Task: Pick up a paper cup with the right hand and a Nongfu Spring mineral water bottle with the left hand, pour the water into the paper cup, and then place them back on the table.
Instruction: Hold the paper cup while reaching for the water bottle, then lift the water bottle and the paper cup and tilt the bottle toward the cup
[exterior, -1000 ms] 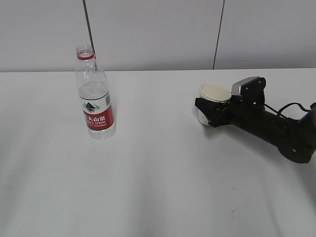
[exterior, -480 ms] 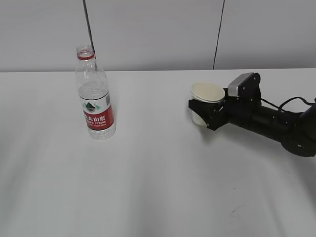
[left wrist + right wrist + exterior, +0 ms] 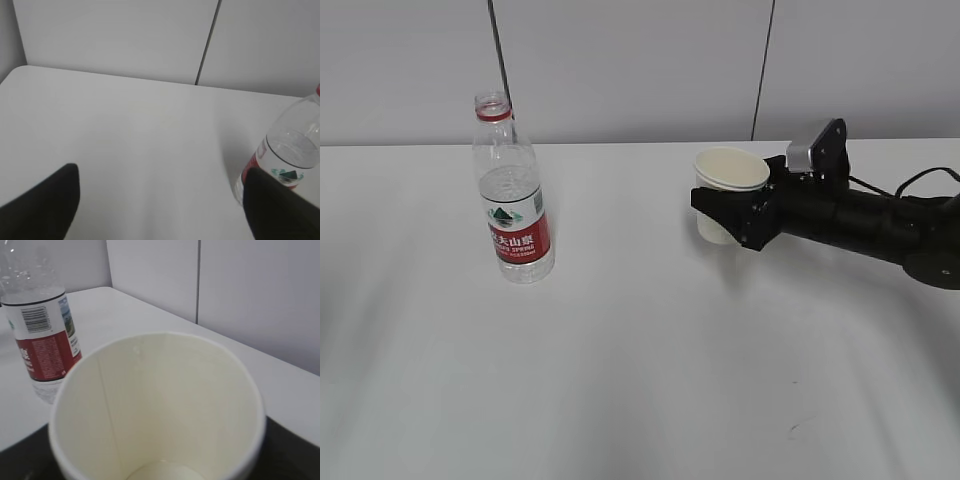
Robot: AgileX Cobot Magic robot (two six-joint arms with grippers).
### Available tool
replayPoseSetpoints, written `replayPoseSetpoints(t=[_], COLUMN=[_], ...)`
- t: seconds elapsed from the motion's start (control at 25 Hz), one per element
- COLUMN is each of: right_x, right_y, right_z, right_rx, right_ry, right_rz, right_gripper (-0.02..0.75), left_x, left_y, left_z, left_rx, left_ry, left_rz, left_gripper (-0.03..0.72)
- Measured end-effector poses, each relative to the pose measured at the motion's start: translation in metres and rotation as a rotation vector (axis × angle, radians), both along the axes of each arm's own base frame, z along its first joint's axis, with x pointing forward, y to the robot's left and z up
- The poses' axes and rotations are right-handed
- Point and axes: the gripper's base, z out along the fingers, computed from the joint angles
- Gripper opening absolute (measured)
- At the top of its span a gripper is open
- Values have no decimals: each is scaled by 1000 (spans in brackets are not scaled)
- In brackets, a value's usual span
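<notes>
I should pour water into the paper cup, so my left gripper should next grab the Nongfu Spring bottle by its red-labelled body (image 3: 520, 232).
The Nongfu Spring bottle (image 3: 513, 195) stands upright, uncapped, on the left of the white table (image 3: 640, 380). It also shows in the right wrist view (image 3: 37, 320) and at the right edge of the left wrist view (image 3: 287, 160). My right gripper (image 3: 725, 212) is shut on the empty cream paper cup (image 3: 728, 190) and holds it upright just above the table, right of centre. The cup fills the right wrist view (image 3: 160, 410). My left gripper (image 3: 162, 200) is open and empty above bare table, left of the bottle; it is out of the exterior view.
A grey panelled wall (image 3: 640, 70) runs behind the table's far edge. A small dark scuff (image 3: 798, 428) marks the tabletop near the front right. A black cable (image 3: 920, 178) trails behind the right arm.
My right gripper has lifted the cup off the table and carried it a little left toward the bottle. The bottle has not moved.
</notes>
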Motion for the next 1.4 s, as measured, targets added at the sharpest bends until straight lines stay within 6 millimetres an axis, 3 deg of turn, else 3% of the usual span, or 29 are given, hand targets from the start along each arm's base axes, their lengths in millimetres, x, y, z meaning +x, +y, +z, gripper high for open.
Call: replayPoseSetpoints(t=[0.12,0.28,0.52,0.88,1.16,1.4], right_x=[-2,-6,-9,-9,-9,-9], right_y=[3,16,32,33,32,32], right_z=[2,2,1,1,1,0], right_rx=[-2,-21,-29,-35,-32,-40], right_ry=[13,20,29,33,33,39], right_rz=[32,75,113,110,105,100], right_gripper=[524,524,524,524,524,524], left_x=[20,49,70,84,104,126], left_y=[-9,-40,-81,-104,-116,-130], left_z=[-9,-35,-69,-98,-127,-144], left_rx=[10,51,65,-70,-63,-49], left_ry=[-11,18,25,-15,-101,-99], left_rz=[-37,-153,-273,-282,-317,-356], left_gripper=[594,592,592,592,597,655])
